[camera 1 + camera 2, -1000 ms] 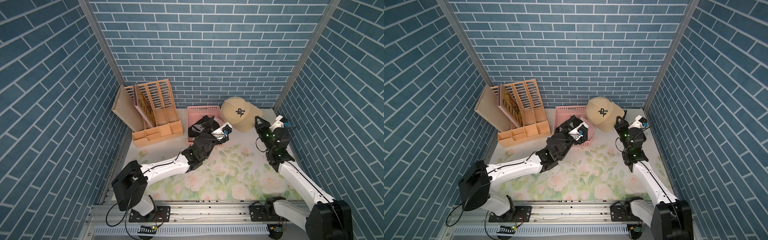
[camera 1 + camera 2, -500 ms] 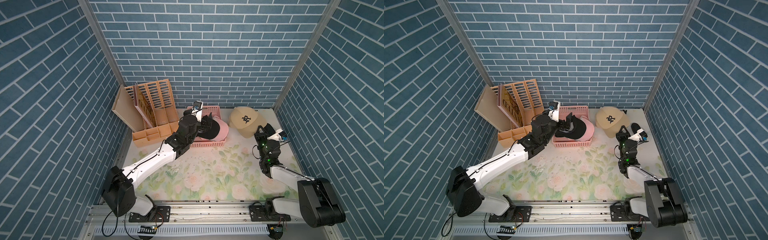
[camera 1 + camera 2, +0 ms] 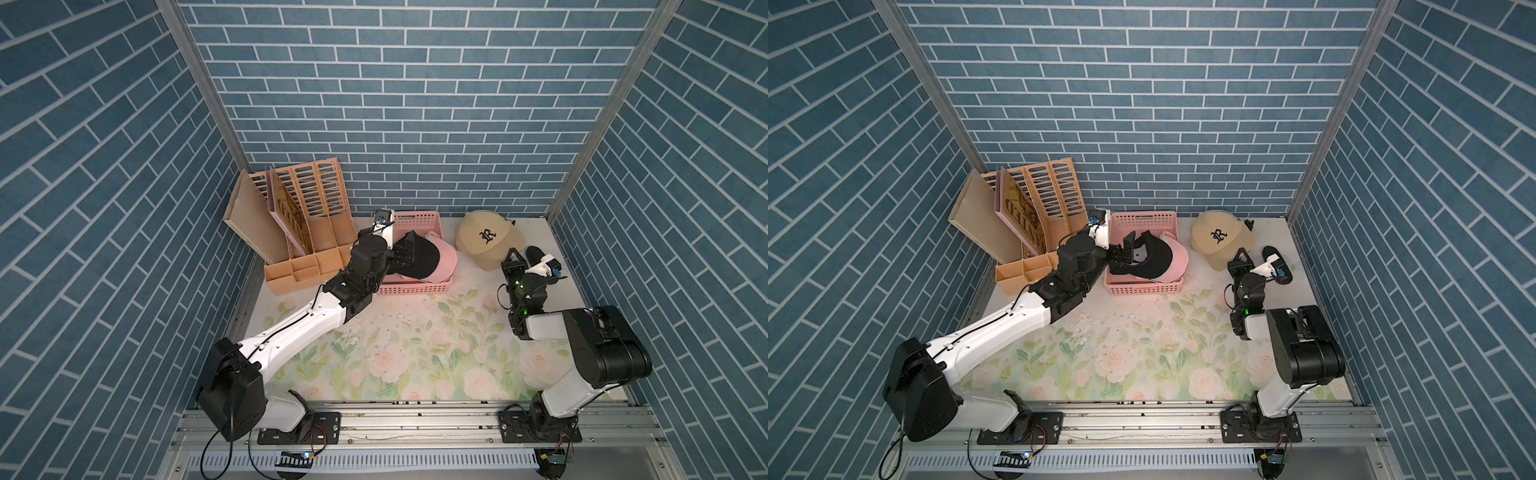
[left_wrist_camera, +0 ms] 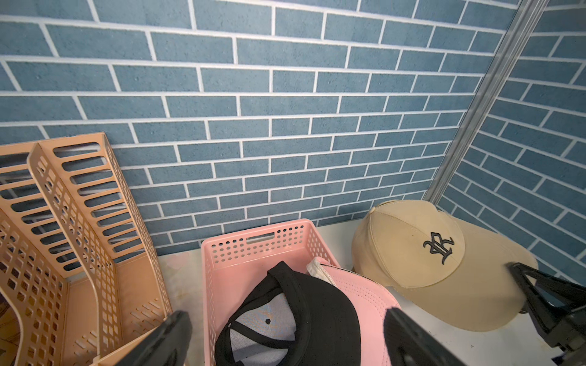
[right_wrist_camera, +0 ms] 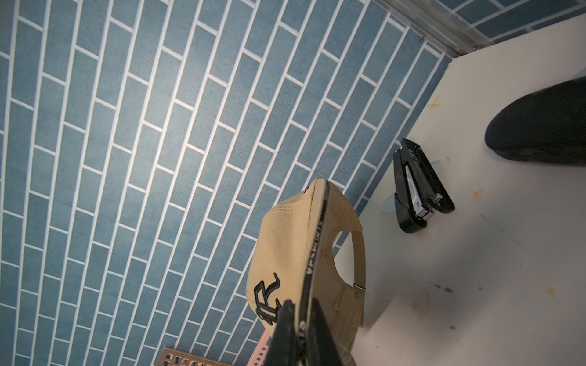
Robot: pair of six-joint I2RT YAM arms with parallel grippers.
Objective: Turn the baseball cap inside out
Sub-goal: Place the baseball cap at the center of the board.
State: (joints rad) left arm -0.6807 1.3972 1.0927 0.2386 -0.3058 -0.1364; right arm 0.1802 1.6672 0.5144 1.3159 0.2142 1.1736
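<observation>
The cap's bill stays held in my right gripper for now: the bill is raised off the table and the cap is short of the pink basket's side. I should lower my right gripper about 5 cm and move it about 2 cm outward first, then let go of the bill.
The baseball cap (image 3: 486,239) (image 3: 1219,239) is tan with a black R on its front. It sits at the back right of the table, near the wall. My right gripper (image 3: 512,259) (image 3: 1241,257) is shut on the edge of its brim. In the right wrist view the brim edge runs between the pinched jaws of that gripper (image 5: 301,312), and the cap (image 5: 285,253) stands beyond them with its back strap showing. My left gripper (image 3: 409,249) (image 4: 287,317) hangs open over a pink basket, apart from the tan cap (image 4: 428,250).
The pink basket (image 3: 415,286) (image 4: 253,240) holds a black cap (image 3: 422,259) (image 4: 317,317) and a pink cap (image 3: 446,262). A tan file organiser (image 3: 307,220) stands at the back left. A black stapler (image 5: 415,190) and a dark oval object (image 3: 536,253) lie by the right wall.
My left arm has swung left, away from the tan cap, and now sits over the basket. My right arm has folded back toward the front, still pinching the brim; the cap has shifted slightly.
</observation>
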